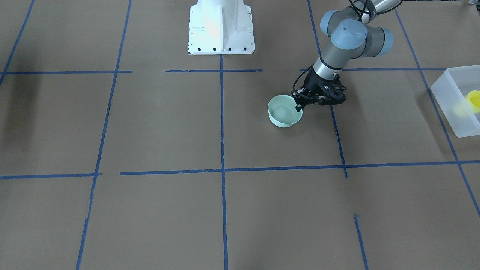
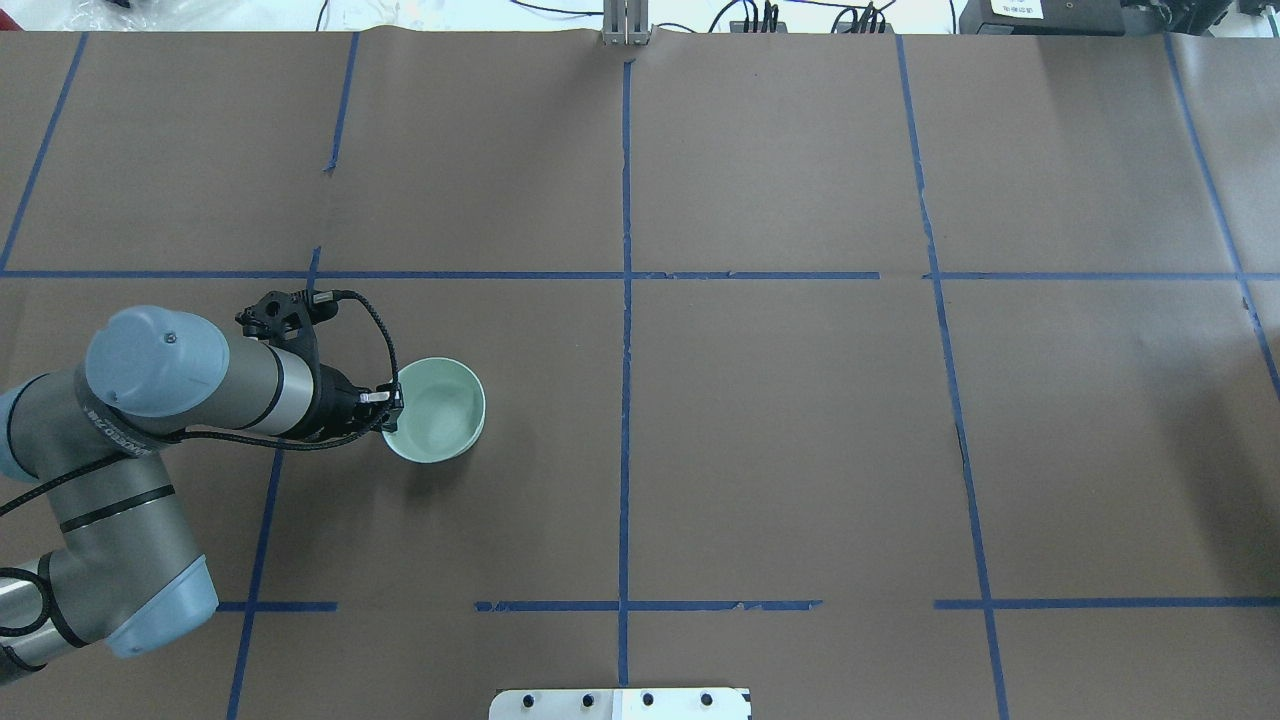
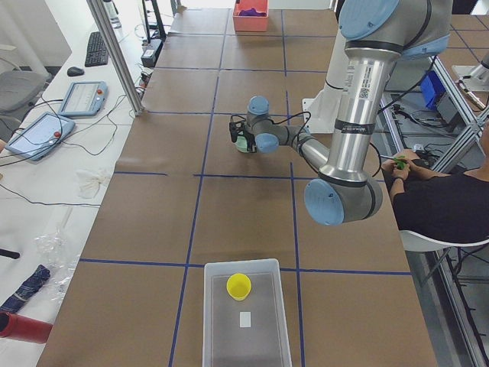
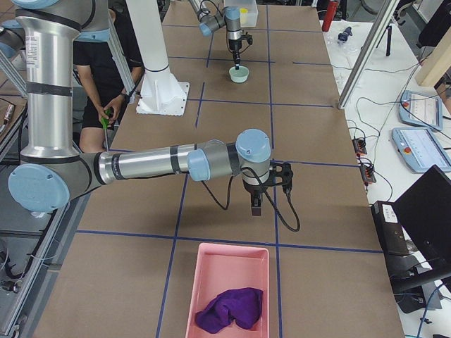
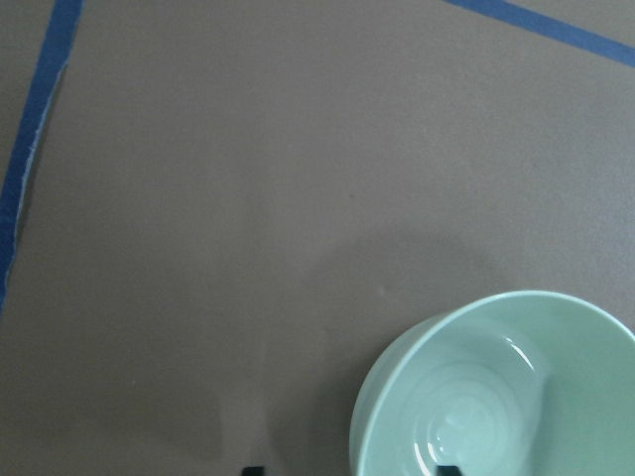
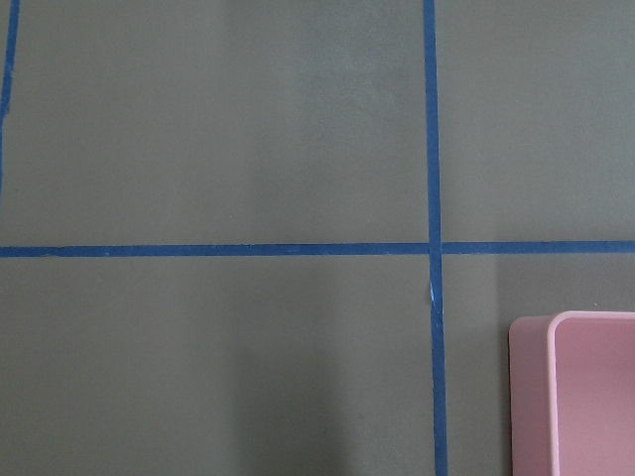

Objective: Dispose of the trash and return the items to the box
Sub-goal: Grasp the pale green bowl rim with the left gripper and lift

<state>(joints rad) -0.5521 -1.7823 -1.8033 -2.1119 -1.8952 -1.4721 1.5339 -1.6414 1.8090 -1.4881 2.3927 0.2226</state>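
Note:
My left gripper is to put the pale mint-green bowl back in the frosted-white box [image 1: 455, 93], so it needs to pick up the bowl by its rim [image 1: 300, 110] next.
The pale mint-green bowl [image 1: 284, 111] stands upright on the brown table; it also shows in the overhead view [image 2: 437, 408] and the left wrist view [image 5: 506, 397]. My left gripper [image 1: 299, 107] [image 2: 392, 405] is closing on the bowl's rim. In the left wrist view [image 5: 349, 470] one fingertip is inside the bowl and one outside. The yellow cup [image 1: 474, 100] [image 3: 238, 286] lies in the frosted-white box [image 1: 455, 93] [image 3: 244, 321] at the table's end. My right gripper [image 4: 255, 208] hangs over bare table near the pink bin; I cannot tell if it is open.
A pink bin [image 4: 225, 296] [image 6: 585, 397] holds a purple cloth [image 4: 229, 310] at the table's right end. The white robot base [image 1: 221, 30] stands at the robot's table edge. A seated operator [image 3: 435, 206] is beside the table. Blue tape lines grid the surface.

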